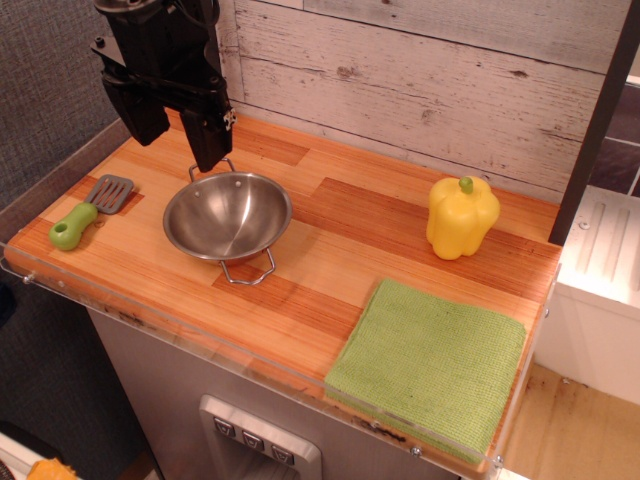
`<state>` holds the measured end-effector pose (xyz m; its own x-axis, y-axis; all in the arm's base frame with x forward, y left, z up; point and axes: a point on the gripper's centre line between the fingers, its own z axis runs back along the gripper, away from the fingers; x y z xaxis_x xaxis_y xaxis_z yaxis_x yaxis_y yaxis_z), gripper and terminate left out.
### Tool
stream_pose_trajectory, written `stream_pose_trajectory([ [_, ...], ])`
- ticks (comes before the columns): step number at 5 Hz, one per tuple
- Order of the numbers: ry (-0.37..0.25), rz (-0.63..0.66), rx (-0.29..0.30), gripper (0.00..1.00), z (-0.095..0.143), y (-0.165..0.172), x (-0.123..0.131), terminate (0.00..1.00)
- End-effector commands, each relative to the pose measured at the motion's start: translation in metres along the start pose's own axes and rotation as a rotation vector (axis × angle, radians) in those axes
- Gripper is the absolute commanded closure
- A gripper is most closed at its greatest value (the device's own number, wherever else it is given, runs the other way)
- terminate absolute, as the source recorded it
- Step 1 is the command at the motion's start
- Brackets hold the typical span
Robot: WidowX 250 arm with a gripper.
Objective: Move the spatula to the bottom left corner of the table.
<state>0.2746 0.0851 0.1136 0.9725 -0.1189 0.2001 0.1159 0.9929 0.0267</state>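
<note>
My gripper will next grab the spatula's lime-green handle [75,225] to move the spatula to the spot between the metal pan and the yellow pepper.
The spatula [88,212] lies flat near the left end of the wooden table [340,250], its grey slotted blade pointing to the back right and its lime-green handle toward the front left edge. My black gripper [172,140] hangs above the back left of the table, up and to the right of the spatula and just behind the steel bowl. Its two fingers are spread apart and hold nothing.
A steel bowl [227,214] with wire handles stands right of the spatula. A yellow toy bell pepper [461,216] stands at the back right. A green woven cloth [430,364] lies at the front right corner. A clear acrylic edge [200,335] lines the front.
</note>
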Motion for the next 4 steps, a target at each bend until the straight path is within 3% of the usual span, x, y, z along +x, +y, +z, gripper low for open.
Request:
stream_pose_trajectory([
  [1, 0.000, 0.000, 0.000, 0.00, 0.000, 0.000, 0.000, 0.00],
  [2, -0.018, -0.076, -0.193, 0.00, -0.007, 0.007, -0.004, 0.00],
  [3, -0.008, 0.046, -0.196, 0.00, -0.010, 0.051, -0.025, 0.00],
  [4, 0.035, 0.158, -0.128, 0.00, -0.021, 0.094, -0.048, 0.00],
])
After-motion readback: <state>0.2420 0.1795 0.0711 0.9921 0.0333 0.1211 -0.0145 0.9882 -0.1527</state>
